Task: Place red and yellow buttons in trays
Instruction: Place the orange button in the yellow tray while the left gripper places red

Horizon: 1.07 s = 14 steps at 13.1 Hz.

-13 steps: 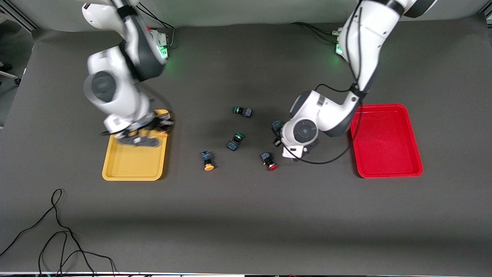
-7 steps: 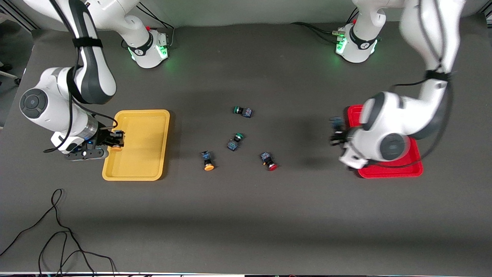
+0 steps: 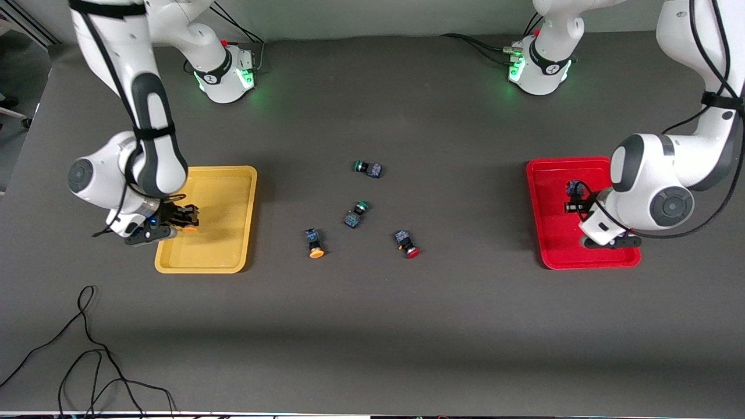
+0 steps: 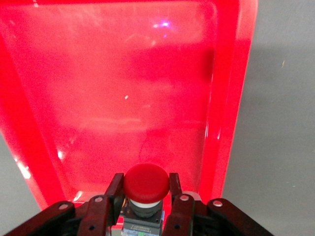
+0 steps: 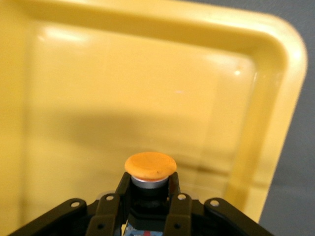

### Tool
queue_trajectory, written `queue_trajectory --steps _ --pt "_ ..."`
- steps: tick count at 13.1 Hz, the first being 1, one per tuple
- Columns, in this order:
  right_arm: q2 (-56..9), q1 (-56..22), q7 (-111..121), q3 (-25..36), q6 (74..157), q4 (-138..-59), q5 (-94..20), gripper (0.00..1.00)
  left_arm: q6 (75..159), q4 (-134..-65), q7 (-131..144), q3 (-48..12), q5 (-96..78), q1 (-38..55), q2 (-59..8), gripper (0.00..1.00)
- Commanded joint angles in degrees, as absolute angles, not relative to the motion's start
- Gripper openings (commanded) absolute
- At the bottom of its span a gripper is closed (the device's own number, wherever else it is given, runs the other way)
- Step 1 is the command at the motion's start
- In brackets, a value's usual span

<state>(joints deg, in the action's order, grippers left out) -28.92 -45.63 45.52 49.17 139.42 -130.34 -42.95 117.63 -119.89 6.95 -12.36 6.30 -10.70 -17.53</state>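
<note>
My left gripper should move the red-capped button (image 3: 574, 188) (image 4: 146, 182) about 8 cm across, toward the red tray's corner nearest my base and the yellow tray, and lower it about 5 cm before letting go, because it is still above the red tray's bottom and would drop if I opened now.
My left gripper (image 3: 575, 198) is shut on a red-capped button (image 4: 146, 182) and holds it over the red tray (image 3: 553, 244), whose floor fills the left wrist view (image 4: 123, 88). My right gripper (image 3: 185, 220) is shut on an orange-yellow-capped button (image 5: 150, 167) and holds it over the yellow tray (image 3: 227, 192), also seen in the right wrist view (image 5: 147, 88). A second orange-yellow button (image 3: 314, 242) and a second red button (image 3: 407, 243) lie on the table between the trays.
Two green-capped buttons (image 3: 368, 168) (image 3: 356, 213) lie mid-table, farther from the front camera than the loose red and yellow ones. A black cable (image 3: 87, 361) loops near the table's front edge at the right arm's end.
My left gripper has carried the red button from mid-table to over the red tray. My right gripper has shifted with its yellow button farther in over the yellow tray.
</note>
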Motion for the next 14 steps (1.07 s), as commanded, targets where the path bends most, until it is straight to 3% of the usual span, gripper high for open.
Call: queue_trajectory --steps 1,2,3,4,5,6,7,8,10,12,14 --pt "-31.5 -45.9 47.5 49.4 139.0 -127.2 -45.7 0.22 126.9 -135.0 7.3 -13.1 6.9 -10.4 -7.0 0.00" --pt "-31.5 -45.9 46.9 49.4 138.9 -126.5 -45.7 0.45 130.9 -138.4 7.3 -13.1 6.8 -10.5 -6.7 0.00" --pt "-31.5 -45.8 46.7 49.4 138.9 -126.2 -45.7 0.99 135.7 -141.6 7.3 -13.0 6.8 -10.5 -6.8 0.00" --pt "-31.3 -45.8 46.3 49.5 138.8 -126.2 -45.7 1.00 140.5 -144.3 7.4 -13.0 6.8 -10.5 -7.5 0.00" --pt "-30.9 -46.1 45.4 49.5 138.8 -126.0 -45.6 1.00 143.2 -145.3 7.4 -13.0 6.8 -10.4 -8.6 0.08" --pt "-30.2 -46.6 44.3 49.8 137.8 -125.8 -45.5 1.00 143.7 -144.7 7.5 -13.0 6.7 -10.4 -9.1 0.62" --pt "-29.3 -46.8 44.1 50.6 135.7 -124.6 -45.0 1.00 143.4 -143.3 7.3 -13.1 6.7 -10.4 -9.1 0.99" --pt "-28.8 -47.5 43.6 52.9 133.0 -122.9 -42.0 1.00 141.7 -141.2 7.6 -13.1 6.7 -10.2 -8.5 1.00" --pt "-28.7 -51.3 34.7 58.9 122.8 -115.8 -34.4 1.00 128.5 -132.2 7.5 -13.4 6.1 -9.8 -7.9 1.00" --pt "-28.7 -54.7 27.4 63.4 110.8 -107.4 -29.6 1.00 114.7 -118.3 8.9 -13.4 2.3 -7.1 -9.7 1.00" --pt "-28.7 -58.3 20.8 65.4 105.5 -103.1 -28.8 1.00 107.7 -104.3 16.7 -13.4 1.5 -1.9 -16.8 1.00"
